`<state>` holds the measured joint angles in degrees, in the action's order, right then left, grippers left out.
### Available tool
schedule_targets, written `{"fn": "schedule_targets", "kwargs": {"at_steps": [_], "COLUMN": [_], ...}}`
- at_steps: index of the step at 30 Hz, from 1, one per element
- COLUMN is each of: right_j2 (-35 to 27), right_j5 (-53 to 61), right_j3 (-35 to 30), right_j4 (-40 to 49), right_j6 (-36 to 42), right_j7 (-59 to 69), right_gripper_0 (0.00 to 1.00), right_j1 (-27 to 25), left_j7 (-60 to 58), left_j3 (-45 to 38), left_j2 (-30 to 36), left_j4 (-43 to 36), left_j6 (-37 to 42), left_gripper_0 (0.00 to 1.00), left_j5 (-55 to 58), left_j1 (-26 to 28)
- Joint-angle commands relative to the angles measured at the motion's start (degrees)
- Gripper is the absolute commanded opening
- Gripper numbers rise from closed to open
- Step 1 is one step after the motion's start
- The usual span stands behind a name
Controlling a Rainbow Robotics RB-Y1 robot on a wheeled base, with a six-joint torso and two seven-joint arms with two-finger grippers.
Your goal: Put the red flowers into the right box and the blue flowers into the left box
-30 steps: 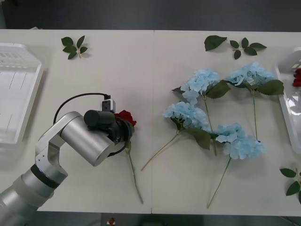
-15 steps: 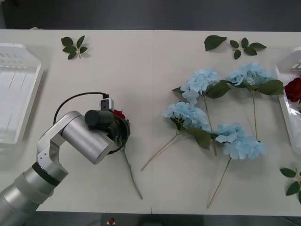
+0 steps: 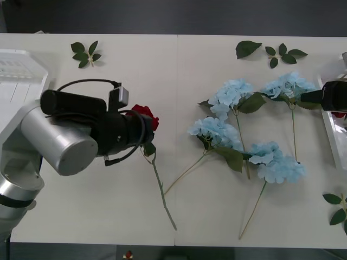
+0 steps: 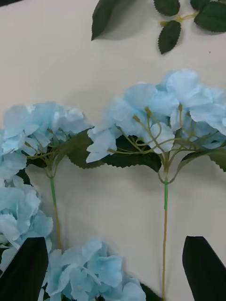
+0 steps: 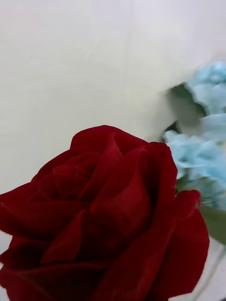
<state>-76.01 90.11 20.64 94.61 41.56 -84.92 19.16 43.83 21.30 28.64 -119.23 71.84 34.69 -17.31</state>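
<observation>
My left gripper is crowding the spot just under the red bloom, so my right gripper should grab the red flower by its bare lower stem (image 3: 164,197) next.
My left gripper (image 3: 144,136) is shut on a red flower (image 3: 144,116) just under its bloom, left of the table's middle, and the stem hangs down toward the front edge. In the left wrist view the deep-red bloom (image 5: 103,221) sits right before the lens and hides the fingers. Several blue flowers (image 3: 230,95) lie right of centre. My right gripper (image 3: 321,97) hovers open at the right edge, beside the far-right blue head (image 4: 160,117), with its black fingers (image 4: 23,270) apart. The left box (image 3: 16,103) is at the far left and the right box (image 3: 332,127) at the far right.
Loose green leaf sprigs lie at the back left (image 3: 85,53), the back right (image 3: 271,51) and the front right corner (image 3: 339,208). My left arm stretches between the rose and the left box.
My left arm has risen and swung with the rose, which now sits higher, and its stem tip has shifted right. My right gripper has come in from the right edge over the box rim.
</observation>
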Motion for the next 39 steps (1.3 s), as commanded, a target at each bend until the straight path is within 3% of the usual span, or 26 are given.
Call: {"fn": "schedule_targets", "kwargs": {"at_steps": [1,7,13,20,26,29,34,39], "right_j2": [4.3,13.1,19.3,21.6,21.6,21.6,20.3,13.7], "right_j5": [-10.9,-26.6,-35.7,-38.6,-38.8,-38.6,-35.7,-23.8], "right_j3": [-0.2,-0.1,3.9,12.4,14.7,14.9,14.8,14.8], "right_j4": [1.5,-2.5,-12.1,-18.1,-18.1,-18.1,-17.4,-11.3], "right_j6": [3.8,16.6,18.5,12.1,11.4,11.4,11.3,11.2], "right_j7": [10.3,18.2,18.5,17.9,17.2,16.8,15.7,10.3], "right_gripper_0": [0.83,0.84,0.84,0.84,0.84,0.84,0.85,0.87], "right_j1": [2.1,8.3,14.8,18.5,18.5,18.5,18.5,18.6], "left_j7": [2.8,9.3,20.1,38.3,49.9,55.8,67.5,79.9], "left_j3": [-3.7,-4.2,-4.5,-5.9,-13.1,-14.8,-13.8,-11.0], "left_j2": [1.2,2.6,4.0,4.4,2.4,1.4,0.1,-2.6], "left_j4": [-4.7,-3.5,-1.3,2.1,8.3,10.4,13.9,18.7], "left_j6": [-7.5,-26.0,-36.2,-34.1,-15.3,-11.3,-11.8,-16.4], "left_gripper_0": [0.00,0.00,0.00,0.00,0.00,0.00,0.00,0.00], "left_j5": [7.0,17.3,33.2,51.9,59.2,61.1,66.0,71.1], "left_j1": [1.3,2.5,2.5,2.5,2.2,2.0,1.9,1.3]}}
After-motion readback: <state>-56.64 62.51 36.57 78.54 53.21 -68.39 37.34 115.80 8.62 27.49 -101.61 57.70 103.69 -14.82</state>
